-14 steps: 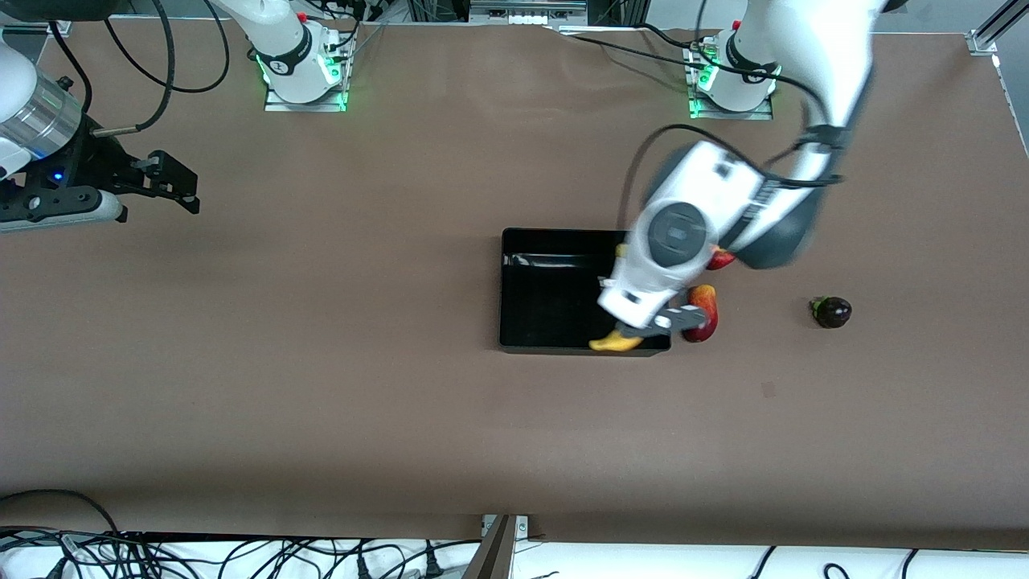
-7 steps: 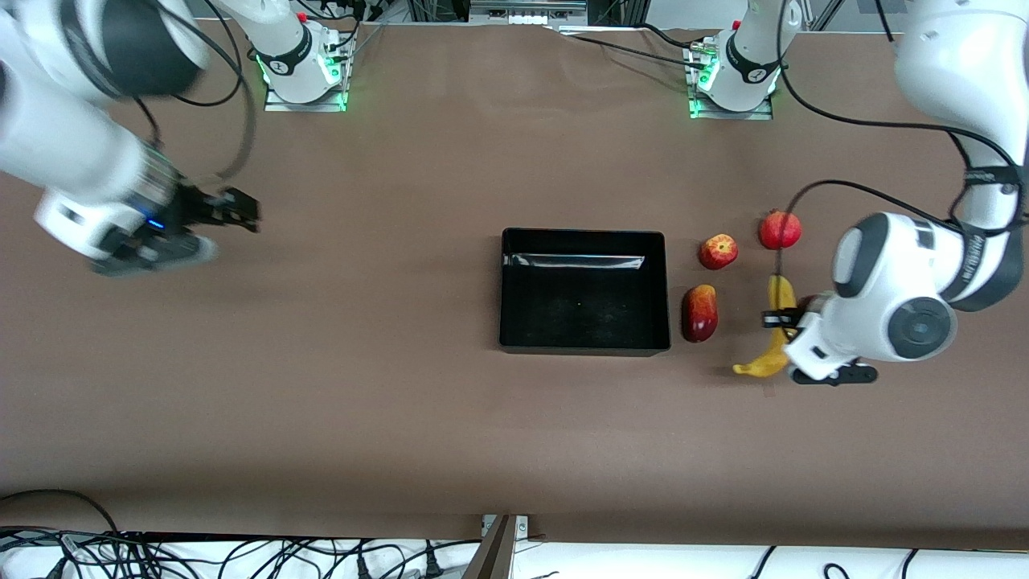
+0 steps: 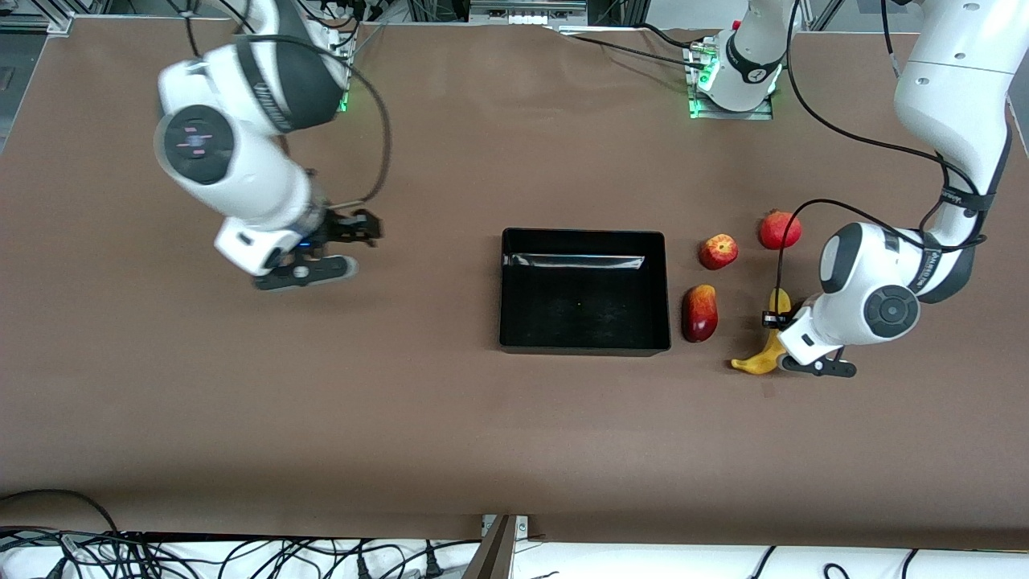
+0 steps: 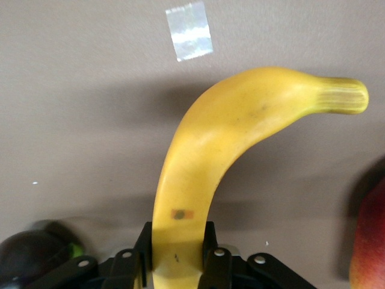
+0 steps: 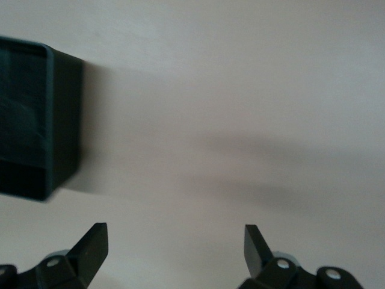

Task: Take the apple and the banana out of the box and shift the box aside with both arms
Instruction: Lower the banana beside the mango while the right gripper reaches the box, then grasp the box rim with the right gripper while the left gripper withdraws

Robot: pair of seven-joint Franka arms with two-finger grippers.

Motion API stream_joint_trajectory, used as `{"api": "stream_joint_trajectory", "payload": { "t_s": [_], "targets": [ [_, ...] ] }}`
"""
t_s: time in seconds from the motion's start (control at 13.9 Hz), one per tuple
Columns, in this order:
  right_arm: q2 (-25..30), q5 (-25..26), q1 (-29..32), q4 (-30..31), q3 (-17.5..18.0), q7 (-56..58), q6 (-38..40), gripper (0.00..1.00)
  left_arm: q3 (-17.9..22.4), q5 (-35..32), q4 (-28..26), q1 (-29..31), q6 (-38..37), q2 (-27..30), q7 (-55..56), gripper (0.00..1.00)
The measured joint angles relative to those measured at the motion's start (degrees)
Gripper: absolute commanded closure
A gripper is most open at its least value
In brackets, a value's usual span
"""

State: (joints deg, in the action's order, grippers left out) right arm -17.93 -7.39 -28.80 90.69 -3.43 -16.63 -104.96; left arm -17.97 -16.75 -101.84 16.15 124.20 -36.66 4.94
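Observation:
I will grab the black box by the rim of its short side (image 3: 502, 289) with my right gripper next. Then I can move the emptied box aside.
The yellow banana (image 3: 760, 356) (image 4: 228, 132) lies on the table toward the left arm's end, away from the box. My left gripper (image 3: 778, 342) (image 4: 177, 241) is shut on its thick part, one finger pressed against each side. The black box (image 3: 505, 289) (image 5: 60, 120) sits mid-table with nothing in it. A small red apple (image 3: 718, 251) with yellow streaks rests beside the box. My right gripper (image 3: 354, 245) (image 5: 174, 238) hangs open over bare table at the right arm's end of the box, nothing between its fingers.
A red-and-yellow oval fruit (image 3: 699, 314) (image 4: 370, 241) lies between the box and the banana. A round red fruit (image 3: 780, 230) sits farther back. A dark fruit (image 4: 30, 256) shows beside the left gripper. A pale tape patch (image 4: 189, 39) marks the table.
The left arm carried the banana from over the box out to the table toward its own end. The right arm swung in from the table's end toward the box, still open.

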Motion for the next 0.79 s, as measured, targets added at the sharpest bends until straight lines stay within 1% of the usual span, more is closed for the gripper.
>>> {"api": "stream_joint_trajectory", "payload": {
  "t_s": [0.14, 0.29, 0.36, 0.51, 0.65, 0.72, 0.79],
  "targets": [
    [-2.81, -1.36, -3.10, 0.01, 0.08, -6.42, -5.42, 0.00, -0.14, -0.01, 0.34, 0.24, 0.08, 0.37, 0.00, 0.00],
    [-6.33, -1.47, -6.68, 0.03, 0.18, -13.71, -11.29, 0.00, -0.35, -0.01, 3.03, 0.32, -2.23, 1.77, 0.00, 0.00],
    [-8.10, -1.47, -8.45, 0.04, 0.22, -16.59, -13.94, 0.00, -0.69, -0.01, 5.48, 0.33, -5.33, 2.62, 0.00, 0.00],
    [-11.91, -1.47, -11.89, -0.01, 0.24, -21.59, -19.50, 0.00, -2.01, -0.01, 12.04, 0.32, -12.83, 4.40, 0.00, 0.00],
    [-15.36, -1.46, -14.31, -0.15, 0.22, -25.40, -24.52, 0.00, -3.02, -0.01, 18.11, 0.27, -18.67, 5.93, 0.00, 0.00],
    [-16.84, -1.41, -15.15, -0.21, 0.20, -26.83, -26.45, 0.02, -3.24, -0.01, 20.47, 0.26, -21.25, 6.58, -0.04, 0.00],
    [-18.18, -1.24, -15.80, -0.29, 0.17, -27.65, -27.84, 0.09, -3.44, 0.02, 22.22, 0.30, -23.29, 7.17, -0.40, 0.00]
  ]
}}
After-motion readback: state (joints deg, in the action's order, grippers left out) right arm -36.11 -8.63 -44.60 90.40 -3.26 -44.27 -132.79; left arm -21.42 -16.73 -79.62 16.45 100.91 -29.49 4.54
